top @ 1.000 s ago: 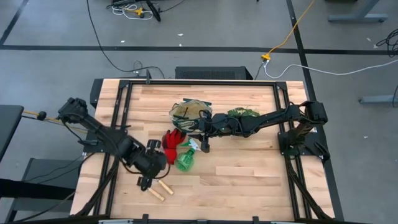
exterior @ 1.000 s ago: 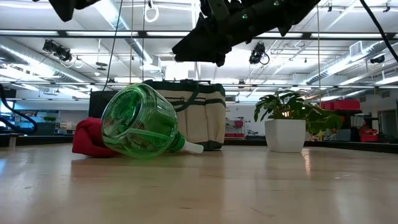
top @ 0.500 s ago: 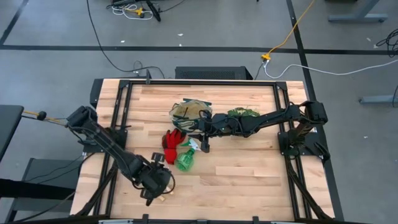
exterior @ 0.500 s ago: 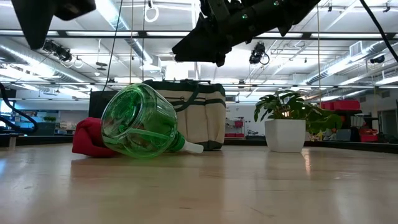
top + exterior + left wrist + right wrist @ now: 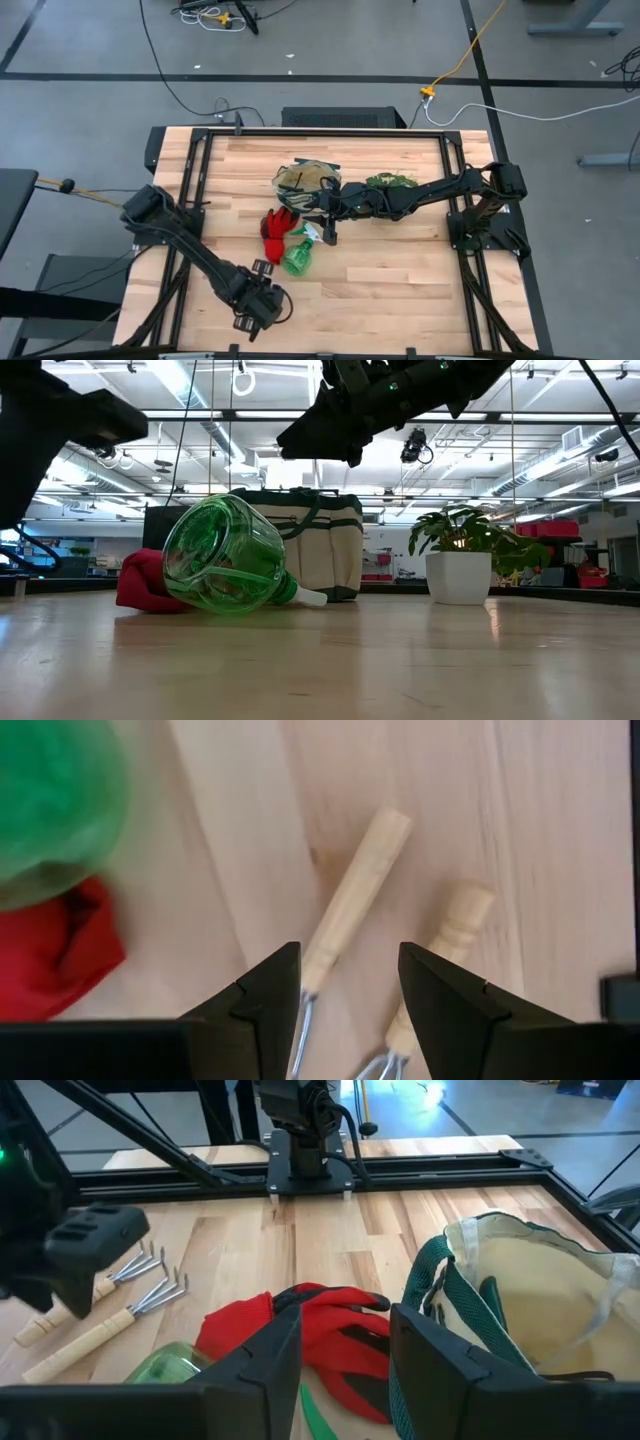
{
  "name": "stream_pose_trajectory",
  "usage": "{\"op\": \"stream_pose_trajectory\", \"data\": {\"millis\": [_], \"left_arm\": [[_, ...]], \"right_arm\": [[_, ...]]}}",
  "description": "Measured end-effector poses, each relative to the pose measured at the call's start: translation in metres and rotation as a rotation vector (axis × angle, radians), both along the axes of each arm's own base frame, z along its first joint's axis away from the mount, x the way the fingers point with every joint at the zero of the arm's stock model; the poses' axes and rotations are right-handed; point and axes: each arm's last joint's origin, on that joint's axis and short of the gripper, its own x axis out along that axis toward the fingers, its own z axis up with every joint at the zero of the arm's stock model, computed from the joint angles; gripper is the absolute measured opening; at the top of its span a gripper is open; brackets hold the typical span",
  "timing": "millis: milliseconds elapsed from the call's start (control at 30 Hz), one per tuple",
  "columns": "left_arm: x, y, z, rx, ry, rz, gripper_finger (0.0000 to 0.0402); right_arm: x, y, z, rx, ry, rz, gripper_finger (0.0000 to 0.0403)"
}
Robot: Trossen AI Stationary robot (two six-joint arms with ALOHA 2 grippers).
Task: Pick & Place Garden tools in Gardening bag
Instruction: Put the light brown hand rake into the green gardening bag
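A mini rake still needs to go into the gardening bag. My left gripper should grab it by its wooden handle (image 5: 355,900) next.
Two wooden-handled mini rakes lie side by side near the table's front left, one handle (image 5: 355,895) beside the other handle (image 5: 445,955). My left gripper (image 5: 348,990) hangs open just above them, pointing down, touching nothing. It covers them in the high view (image 5: 255,305). The green spray bottle (image 5: 298,258) lies on its side next to the red gloves (image 5: 278,225). Behind them stands the cream gardening bag (image 5: 305,178), mouth open. My right gripper (image 5: 345,1340) hovers open over the gloves (image 5: 320,1330), beside the bag (image 5: 530,1300).
A potted plant (image 5: 392,181) stands to the right of the bag, under my right arm. Black frame rails (image 5: 190,210) run along the table's edges. Bare wood lies across the front right (image 5: 400,290).
My left gripper has moved toward the table's near edge and sunk, tipping more steeply downward. It now stands over the two rakes and hides them in the high view. Its fingers stay apart.
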Motion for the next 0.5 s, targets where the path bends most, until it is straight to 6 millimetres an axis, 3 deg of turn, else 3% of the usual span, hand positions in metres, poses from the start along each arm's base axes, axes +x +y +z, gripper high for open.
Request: {"op": "stream_pose_trajectory", "data": {"millis": [500], "left_arm": [[0.008,-0.007,-0.028,0.013,0.055,-0.014,0.0177]], "right_arm": [[0.0,0.0,0.0,-0.001,0.0,0.0,0.0155]]}}
